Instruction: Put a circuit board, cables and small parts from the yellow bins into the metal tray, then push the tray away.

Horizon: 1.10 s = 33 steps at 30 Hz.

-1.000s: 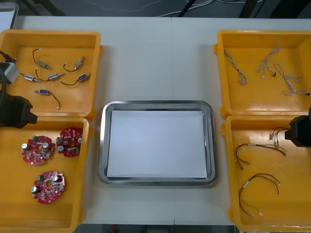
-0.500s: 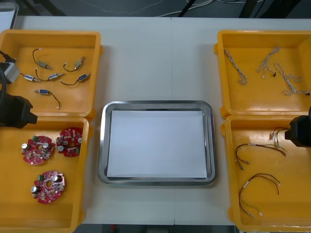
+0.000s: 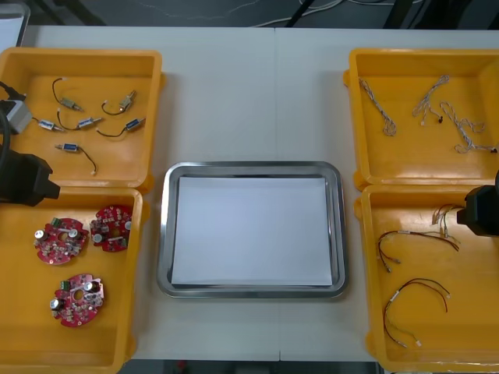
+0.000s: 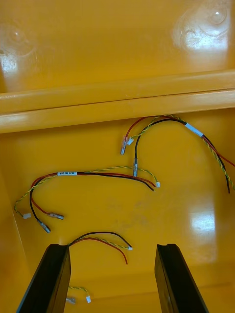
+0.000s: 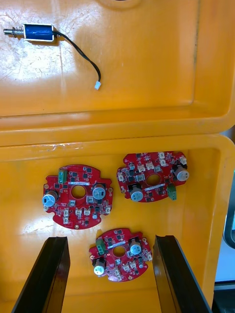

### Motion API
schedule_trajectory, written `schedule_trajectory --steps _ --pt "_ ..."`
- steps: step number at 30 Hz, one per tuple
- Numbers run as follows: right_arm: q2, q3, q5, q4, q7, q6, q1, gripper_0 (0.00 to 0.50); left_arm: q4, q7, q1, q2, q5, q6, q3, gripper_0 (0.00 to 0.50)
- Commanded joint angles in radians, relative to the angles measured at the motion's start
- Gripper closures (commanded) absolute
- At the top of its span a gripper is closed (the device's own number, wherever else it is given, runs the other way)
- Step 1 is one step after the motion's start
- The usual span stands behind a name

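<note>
I will grab the cable by its bundled middle (image 3: pixel 399 292) with my right gripper next, because its wires spread out loose at both ends.
The metal tray (image 3: pixel 253 167), white inside, lies mid-table with nothing in it. Three round red circuit boards (image 3: pixel 60 239) (image 5: pixel 78 195) lie in the near left yellow bin (image 3: pixel 31 335). My left gripper (image 5: pixel 110 238) hangs open over them, one board (image 5: pixel 120 253) between its fingers below. Small metal parts (image 3: pixel 86 121) with black leads sit in the far left bin. Red and yellow cables (image 3: pixel 417 241) (image 4: pixel 93 174) lie in the near right bin (image 3: pixel 468 327), where my right gripper (image 4: pixel 112 246) is open above one cable (image 4: pixel 100 239).
Twisted grey and white cables (image 3: pixel 437 109) lie in the far right bin (image 3: pixel 366 156). Bare table (image 3: pixel 257 93) stretches beyond the tray, between the bins. The left arm (image 3: pixel 23 179) and right arm (image 3: pixel 479 210) sit at the outer edges.
</note>
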Motion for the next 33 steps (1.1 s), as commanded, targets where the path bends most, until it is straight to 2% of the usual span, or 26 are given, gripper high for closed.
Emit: schedule_trajectory --steps 1,33 --pt "0.014 -0.027 0.01 -0.032 0.049 0.003 0.014 0.0 -0.025 -0.082 0.012 0.043 -0.005 -0.009 0.035 0.0" --pt "0.014 -0.027 0.01 -0.032 0.049 0.003 0.014 0.0 -0.025 -0.082 0.012 0.043 -0.005 -0.009 0.035 0.0"
